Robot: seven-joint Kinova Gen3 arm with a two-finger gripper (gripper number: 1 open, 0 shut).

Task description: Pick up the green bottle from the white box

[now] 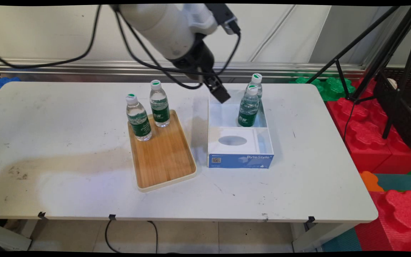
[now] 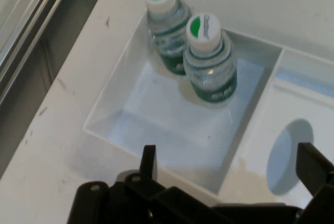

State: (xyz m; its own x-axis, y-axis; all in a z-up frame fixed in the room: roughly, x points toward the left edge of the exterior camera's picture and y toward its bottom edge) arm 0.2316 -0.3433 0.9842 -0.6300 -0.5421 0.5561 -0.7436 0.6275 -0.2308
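The gripper should grab the green-labelled bottle by its clear shoulder (image 1: 249, 100) next, and then stand the bottle on the wooden tray (image 1: 162, 157).
My gripper (image 1: 218, 91) hangs open and empty above the back left corner of a white box (image 1: 240, 160) with a blue front. In the hand view the gripper (image 2: 229, 164) has its fingers wide apart over the box's deep compartment (image 2: 156, 125). Two green-labelled water bottles stand upright in that compartment's far right corner, one (image 1: 249, 107) (image 2: 209, 62) in front of the other (image 1: 257, 84) (image 2: 164, 20). The box's near part is a white insert with an oval hollow (image 1: 232, 140). To the left, two more bottles (image 1: 138, 117) (image 1: 159, 104) stand at the back of a wooden tray (image 1: 162, 157).
Black cables (image 1: 145, 53) hang from the arm over the table's back. A black tripod (image 1: 387, 46) and red foam blocks (image 1: 369, 135) stand off the table's right edge. A metal rail (image 1: 66, 66) runs along the wall behind.
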